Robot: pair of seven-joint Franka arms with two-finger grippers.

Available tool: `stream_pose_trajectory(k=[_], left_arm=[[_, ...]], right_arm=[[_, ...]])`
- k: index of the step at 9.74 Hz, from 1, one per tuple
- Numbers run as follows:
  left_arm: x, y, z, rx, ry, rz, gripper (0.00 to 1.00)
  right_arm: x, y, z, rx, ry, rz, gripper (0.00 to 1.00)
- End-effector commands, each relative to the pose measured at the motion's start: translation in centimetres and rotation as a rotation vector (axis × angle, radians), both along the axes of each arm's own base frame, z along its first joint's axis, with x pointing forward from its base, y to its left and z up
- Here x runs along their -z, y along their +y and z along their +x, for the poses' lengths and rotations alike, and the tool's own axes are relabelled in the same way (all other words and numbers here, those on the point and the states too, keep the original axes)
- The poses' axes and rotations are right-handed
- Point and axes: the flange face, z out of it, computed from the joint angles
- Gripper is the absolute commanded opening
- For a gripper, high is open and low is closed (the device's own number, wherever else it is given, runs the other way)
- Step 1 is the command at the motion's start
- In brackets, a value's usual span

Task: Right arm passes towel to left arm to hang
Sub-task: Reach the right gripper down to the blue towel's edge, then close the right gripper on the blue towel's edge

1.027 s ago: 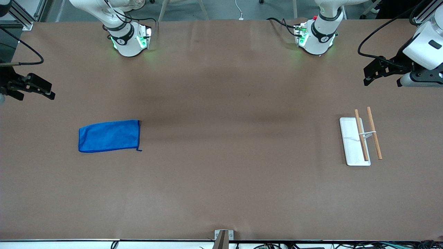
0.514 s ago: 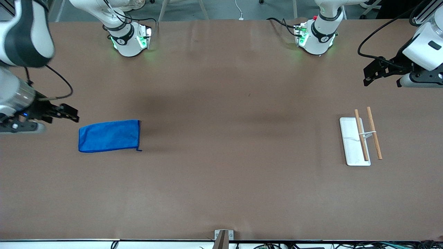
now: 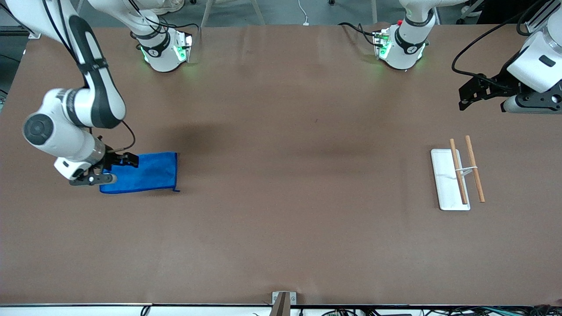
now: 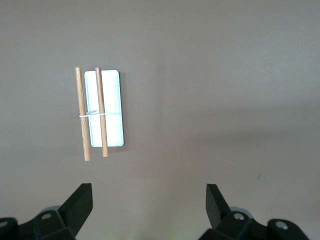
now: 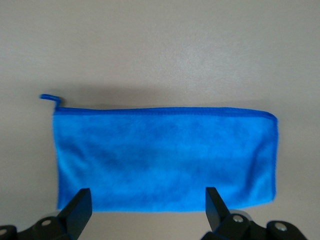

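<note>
The right gripper reaches the blue towel and grabs its long edge opposite the loop next, which leaves that loop free for hanging.
The bright blue towel [image 3: 145, 172] lies flat on the brown table toward the right arm's end, its small corner loop [image 3: 176, 190] at the corner nearer the front camera. It fills the right wrist view [image 5: 165, 157]. My right gripper [image 3: 115, 169] is open and empty, up over the towel's end toward the table's end. My left gripper [image 3: 472, 93] is open and empty, held high near the left arm's end, with the rack [image 4: 99, 114] in its wrist view.
A rack [image 3: 459, 173] of two wooden rods on a white base stands toward the left arm's end. Both arm bases [image 3: 164, 50] stand along the table's back edge. A small bracket [image 3: 283, 298] sits at the front edge.
My right arm has come down and brought its open gripper lower over the towel's end. My left arm has barely moved. The towel has not moved.
</note>
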Motion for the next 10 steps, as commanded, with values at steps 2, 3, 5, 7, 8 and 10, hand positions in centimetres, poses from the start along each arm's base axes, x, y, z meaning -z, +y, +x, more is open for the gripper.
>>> stream_pose_trajectory(k=[2,3,5,7,8,10], left_arm=[[1.3,-0.3,0.4,0.02,0.038,0.004,1.0],[1.3,-0.4,0.4,0.021,0.038,0.004,1.0],[1.4,-0.4,0.4,0.021,0.04,0.001,1.0],[1.4,-0.5,0.4,0.022,0.04,-0.001,1.0],[1.4,-0.4,0.5,0.021,0.04,-0.001,1.0],[1.4,-0.5,0.4,0.021,0.04,-0.002,1.0]], right_arm=[[6.0,-1.0,0.0,-0.051,0.025,-0.016,1.0],[7.2,-1.2,-0.6,-0.049,0.01,-0.019,1.0],[8.9,-0.9,-1.5,-0.052,0.003,-0.021,0.98],[10.0,-1.0,-1.8,-0.046,0.02,-0.019,0.89],[10.4,-1.0,-1.8,-0.04,0.024,-0.016,0.81],[10.4,-0.9,-1.7,-0.039,0.024,-0.015,0.22]])
